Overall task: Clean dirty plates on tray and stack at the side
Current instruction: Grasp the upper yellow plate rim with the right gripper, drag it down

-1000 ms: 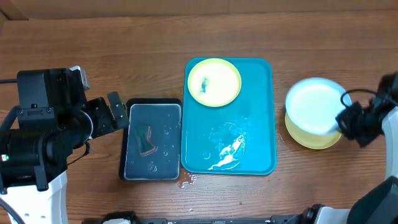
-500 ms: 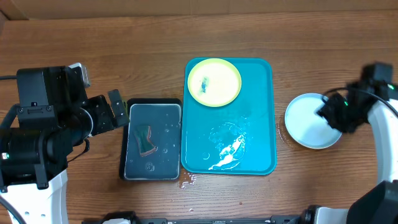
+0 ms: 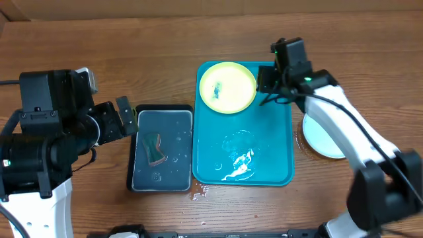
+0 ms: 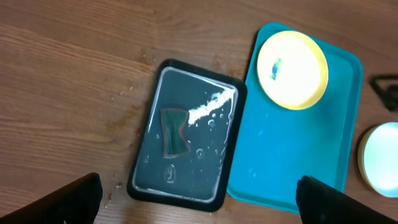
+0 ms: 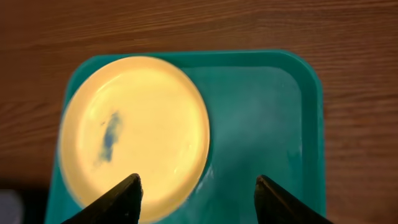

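I need to clean the dirty plate with the wide ends of the sponge, so my left gripper needs to grab the sponge by its narrow middle and leave those ends free.
A yellow-green-rimmed plate (image 3: 227,86) with a blue smear lies at the far left of the turquoise tray (image 3: 271,165). My right gripper (image 3: 266,84) hangs open over the tray just right of that plate, holding nothing. In the right wrist view the plate (image 5: 134,127) has its right edge between my fingertips, with the tray (image 5: 267,124) below. A stack of plates (image 3: 317,139), light-blue-rimmed one on top, sits on the table right of the tray, partly hidden by my right arm. My left gripper (image 3: 130,118) stands wide open and empty left of the black tray.
A small black tray (image 3: 131,158) holding water and a sponge (image 3: 154,149) sits left of the turquoise tray. Water and foam pool on the turquoise tray's near half (image 3: 241,162). Drips lie on the wood by its near left corner.
My right gripper set the light-blue-rimmed plate on the stack, opened, and swung left to the tray's far end beside the smeared plate. The left arm has not moved.
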Robot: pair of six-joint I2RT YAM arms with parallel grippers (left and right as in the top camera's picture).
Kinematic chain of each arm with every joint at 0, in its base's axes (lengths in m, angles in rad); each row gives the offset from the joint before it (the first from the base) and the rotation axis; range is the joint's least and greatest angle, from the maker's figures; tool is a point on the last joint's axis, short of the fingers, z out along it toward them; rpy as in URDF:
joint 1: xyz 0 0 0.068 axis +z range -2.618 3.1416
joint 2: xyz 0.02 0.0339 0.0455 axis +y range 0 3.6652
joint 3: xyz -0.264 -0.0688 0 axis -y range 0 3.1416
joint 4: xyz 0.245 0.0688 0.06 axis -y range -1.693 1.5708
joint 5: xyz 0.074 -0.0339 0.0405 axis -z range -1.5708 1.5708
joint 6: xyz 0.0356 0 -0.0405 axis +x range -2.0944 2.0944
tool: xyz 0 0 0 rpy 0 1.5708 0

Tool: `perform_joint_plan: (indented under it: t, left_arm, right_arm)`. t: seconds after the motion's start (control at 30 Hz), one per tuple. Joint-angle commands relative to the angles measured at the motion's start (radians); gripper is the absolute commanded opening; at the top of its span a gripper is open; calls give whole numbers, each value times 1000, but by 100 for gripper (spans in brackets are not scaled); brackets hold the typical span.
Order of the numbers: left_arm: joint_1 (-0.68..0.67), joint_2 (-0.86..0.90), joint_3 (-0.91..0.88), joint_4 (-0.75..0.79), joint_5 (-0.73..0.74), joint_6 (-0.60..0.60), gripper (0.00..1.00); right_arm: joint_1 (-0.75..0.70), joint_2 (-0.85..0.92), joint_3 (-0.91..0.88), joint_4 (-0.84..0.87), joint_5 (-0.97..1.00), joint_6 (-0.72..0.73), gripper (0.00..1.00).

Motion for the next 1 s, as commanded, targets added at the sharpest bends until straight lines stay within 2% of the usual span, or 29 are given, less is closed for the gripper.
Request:
perform_joint_plan:
  t: [0.0, 0.1, 0.27, 0.33, 0.37, 0.4, 0.57, 0.8, 0.97]
  left_arm:
    - [5, 3, 14, -8, 22, 23, 100]
    - [5, 3, 13, -6, 22, 32, 100]
    - [5, 3, 13, -6, 22, 33, 100]
    - [5, 3, 13, -6, 22, 33, 100]
    - [5, 4, 13, -5, 22, 33, 100]
    - [5, 4, 13, -4, 22, 33, 100]
    - [5, 12, 13, -5, 23, 33, 100]
    - [2, 46, 2, -57, 23, 46, 100]
    - [-28, 83, -46, -85, 23, 52, 100]
  right_arm:
    - [-12, 126, 9, 74, -14, 8, 59]
    - [-18, 215, 25, 121, -75, 8, 64]
    - [-19, 311, 39, 174, -99, 9, 62]
    - [-19, 328, 39, 157, -92, 13, 22]
    - [-20, 328, 39, 150, -92, 14, 7]
    - [-21, 320, 42, 134, -94, 20, 4]
    - [-23, 225, 76, -37, -95, 24, 4]
    - [-19, -86, 85, -310, -84, 24, 4]
    - [-15, -235, 82, -545, -87, 152, 4]
